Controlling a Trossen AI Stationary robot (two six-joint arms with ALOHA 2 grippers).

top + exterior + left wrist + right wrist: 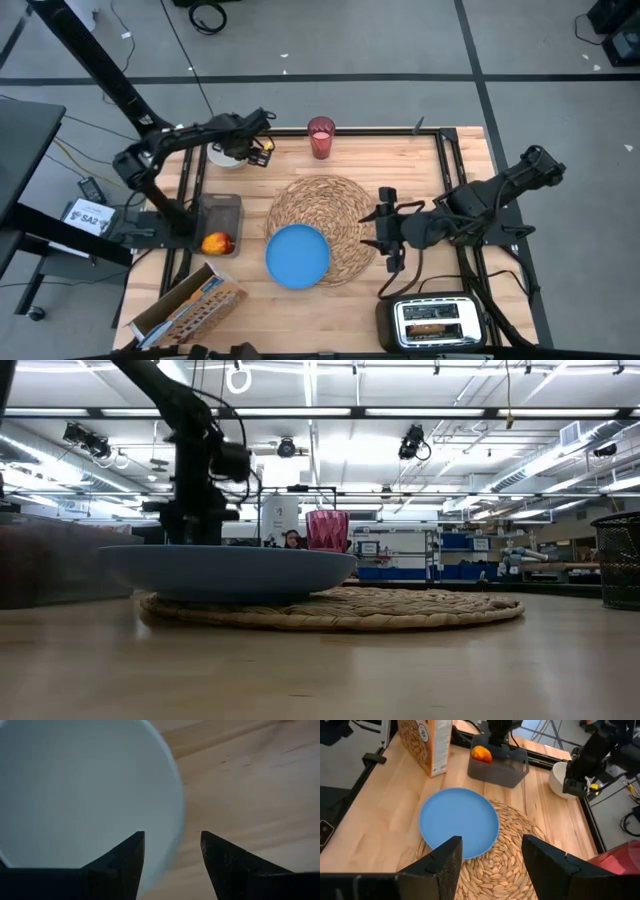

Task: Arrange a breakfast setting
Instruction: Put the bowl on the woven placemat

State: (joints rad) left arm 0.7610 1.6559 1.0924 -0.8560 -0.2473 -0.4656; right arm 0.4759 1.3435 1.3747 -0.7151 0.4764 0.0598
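The small white bowl should go on the straw placemat, so my left gripper should grab it by its rim point(180, 812) next.
The small white bowl point(225, 155) stands on the table at the far left. My left gripper point(172, 845) is open above it, one finger over the bowl's inside and one outside its rim point(176, 820); I see no touch. The blue plate point(297, 256) rests partly on the near-left edge of the round straw placemat point(330, 215). My right gripper point(385, 230) is open and empty above the placemat's right edge. The red cup point(321, 137) stands beyond the placemat. The red apple point(217, 243) lies in a grey bin. A toast slice point(430, 326) sits in the toaster. The spoon is out of view.
The grey bin point(220, 215) stands left of the placemat. The orange Cheerios box point(190, 305) stands upright at the near left corner. The black-and-silver toaster point(435, 322) stands at the near right. Bare wood lies to the right of the placemat, under the right arm.
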